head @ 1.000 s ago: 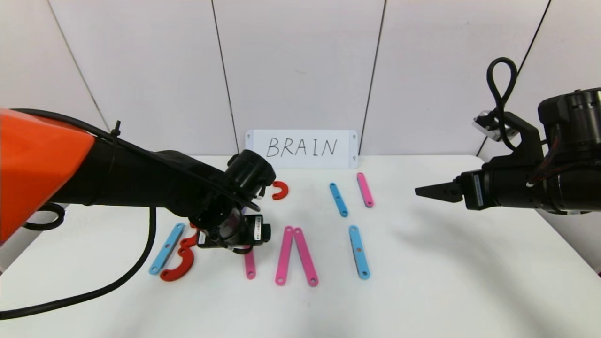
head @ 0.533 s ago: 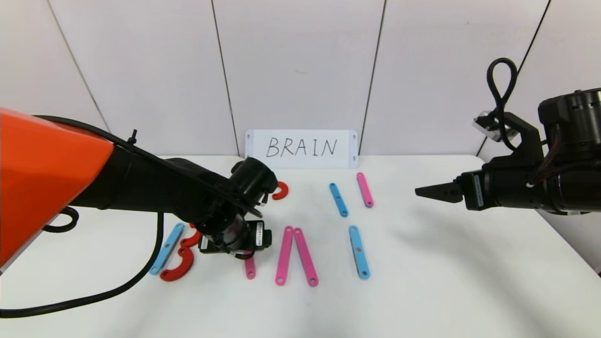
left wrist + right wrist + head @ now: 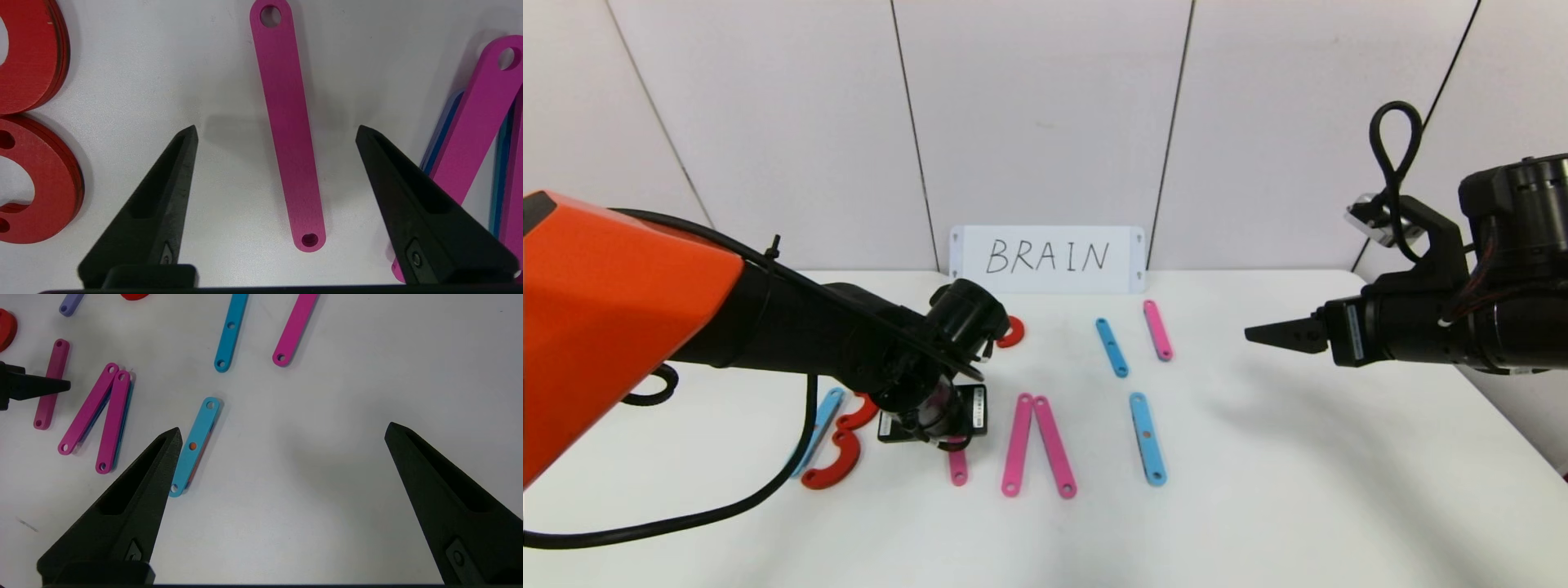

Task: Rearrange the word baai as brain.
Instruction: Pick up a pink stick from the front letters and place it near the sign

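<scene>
The pink piece is long and thin and has a holed end (image 3: 309,239) far out each way, so my left gripper should grab it at its middle (image 3: 290,128) next.
The letters lie as flat strips on the white table (image 3: 1258,490). On the left a light-blue strip (image 3: 818,425) with red curves (image 3: 837,465) makes a B. My left gripper (image 3: 277,130) hangs low over a single pink strip (image 3: 288,122). It is open, with one finger on each side of the strip and neither touching it. In the head view the wrist (image 3: 931,412) hides all but the strip's near end (image 3: 958,469). My right gripper (image 3: 1262,333) hovers open above bare table on the right, holding nothing.
Two pink strips (image 3: 1037,445) meet at their far ends just right of the left gripper. A blue strip (image 3: 1147,438) lies farther right. Behind are a blue strip (image 3: 1111,347), a pink strip (image 3: 1157,329) and a red curve (image 3: 1013,331). A white "BRAIN" card (image 3: 1047,259) leans on the wall.
The left arm has reached a little farther in and its wrist has sunk and turned slightly over the single pink strip. The right arm and all the strips are unchanged.
</scene>
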